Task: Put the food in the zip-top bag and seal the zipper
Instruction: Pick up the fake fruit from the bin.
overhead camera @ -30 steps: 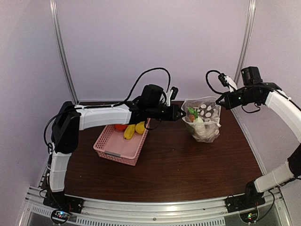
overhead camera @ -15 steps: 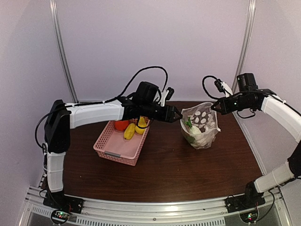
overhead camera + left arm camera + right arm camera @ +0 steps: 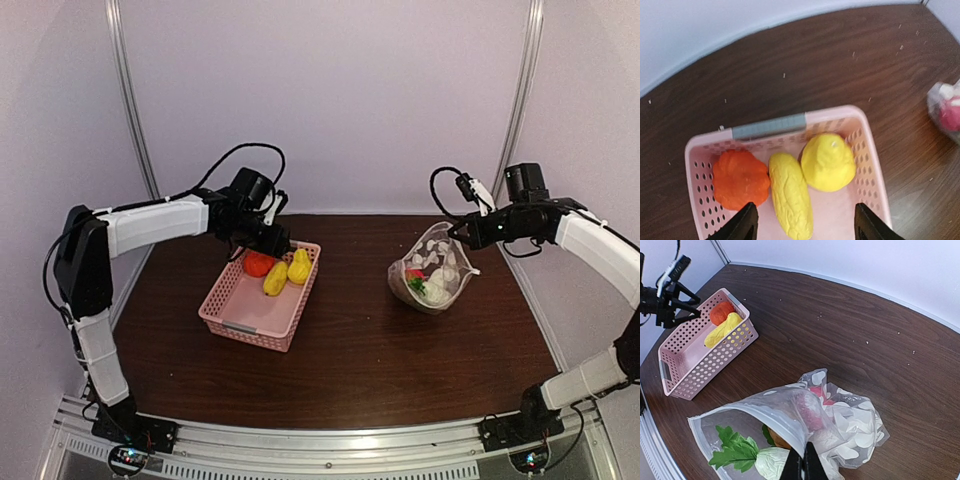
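Observation:
My left gripper should next grab the long yellow piece (image 3: 790, 195) across its end nearest the empty basket bottom, so its other end leads into the bag.
The zip-top bag (image 3: 432, 280) slumps on the table at the right, its mouth held up and open. My right gripper (image 3: 463, 232) (image 3: 804, 466) is shut on the bag's rim at the white zipper (image 3: 747, 402). Inside the bag (image 3: 850, 425) lie a white radish with green leaves (image 3: 765, 460) and a red piece (image 3: 815, 390). More food lies in the pink basket (image 3: 245, 315): an orange piece (image 3: 739, 179), a long yellow piece (image 3: 790, 195) and a round yellow piece (image 3: 828, 161). My left gripper (image 3: 280, 245) (image 3: 805, 222) hangs open and empty over them.
The basket (image 3: 875, 170) (image 3: 690, 365) stands left of centre, with a grey label on each short rim. Bare brown table separates the basket from the bag. White walls and metal posts close in the back and sides.
My left arm has swung back from the bag's mouth to above the basket, and its gripper has opened. The bag has sunk lower and slumped; my right gripper still holds its rim.

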{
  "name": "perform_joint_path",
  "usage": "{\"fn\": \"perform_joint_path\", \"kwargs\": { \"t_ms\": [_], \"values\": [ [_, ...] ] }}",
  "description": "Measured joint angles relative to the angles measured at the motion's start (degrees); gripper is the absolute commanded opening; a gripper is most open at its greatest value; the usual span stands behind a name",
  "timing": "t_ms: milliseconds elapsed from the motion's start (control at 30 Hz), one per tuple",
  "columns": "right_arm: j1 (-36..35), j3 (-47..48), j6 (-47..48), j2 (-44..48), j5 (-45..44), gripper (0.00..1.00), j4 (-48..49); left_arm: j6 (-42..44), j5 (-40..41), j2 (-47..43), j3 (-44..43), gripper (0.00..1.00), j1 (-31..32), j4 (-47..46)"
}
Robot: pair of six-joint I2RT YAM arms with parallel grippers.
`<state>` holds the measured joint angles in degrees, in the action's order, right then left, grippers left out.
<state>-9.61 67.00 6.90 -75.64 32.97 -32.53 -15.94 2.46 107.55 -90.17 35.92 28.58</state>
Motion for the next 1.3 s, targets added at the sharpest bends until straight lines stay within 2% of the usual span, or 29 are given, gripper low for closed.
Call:
{"fn": "perform_joint_path", "kwargs": {
  "t_ms": [133,300,500,733,1100,1300],
  "values": [
    [0.0,-0.8,0.3,1.5,0.2,0.00,0.3,1.1,0.6,3.7,2.5,0.68,-0.3,3.7],
    [0.0,-1.0,0.2,2.7,0.5,0.00,0.7,1.0,1.0,8.4,1.6,0.68,-0.3,7.4],
    [0.0,-2.0,0.2,3.3,0.7,0.00,1.0,0.8,3.1,10.4,1.5,0.65,-0.3,9.1],
    [0.1,-2.9,0.2,4.1,1.0,0.00,1.3,0.8,3.0,12.1,0.9,0.57,-0.5,8.5],
    [0.1,-3.8,0.2,4.6,1.3,0.00,1.9,0.8,1.4,12.6,0.6,0.28,-0.7,8.3],
    [0.3,-3.9,0.2,5.2,1.3,0.00,2.0,0.6,0.9,10.2,1.0,0.26,-0.7,10.6]
  ]
}}
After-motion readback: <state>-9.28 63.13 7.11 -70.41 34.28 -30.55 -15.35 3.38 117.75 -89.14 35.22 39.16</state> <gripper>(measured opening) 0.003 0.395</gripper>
